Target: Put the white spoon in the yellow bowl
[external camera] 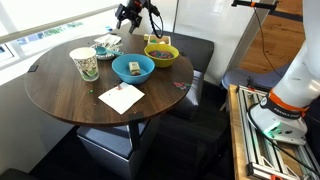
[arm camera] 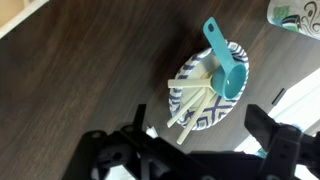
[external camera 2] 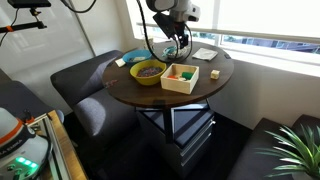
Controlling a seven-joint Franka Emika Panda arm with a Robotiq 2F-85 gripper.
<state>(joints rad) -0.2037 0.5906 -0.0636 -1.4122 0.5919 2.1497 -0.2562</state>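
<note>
Next, the gripper grabs the white spoon (arm camera: 192, 100) by its exposed handle, so the spoon's head stays free to enter the yellow bowl.
The white spoon (arm camera: 192, 100) is one of the slim white utensils lying in a small white-and-blue patterned dish (arm camera: 213, 113), partly under a teal scoop (arm camera: 226, 62). My gripper (arm camera: 200, 140) is open and empty, hovering above the dish with one finger on each side of it. In an exterior view my gripper (external camera: 129, 17) hangs over the table's far edge, above the dish (external camera: 107, 44). The yellow bowl (external camera: 161, 53) stands to the right of the dish with dark contents. It also shows in the other exterior view (external camera 2: 150, 71), left of my gripper (external camera 2: 172, 42).
A blue bowl (external camera: 132, 68) with a yellow item stands mid-table. A patterned cup (external camera: 84, 63) is left of it and also shows in the wrist view (arm camera: 296, 14). A white napkin (external camera: 121, 97) lies near the front edge. A pale square container (external camera 2: 180, 77) sits beside the yellow bowl.
</note>
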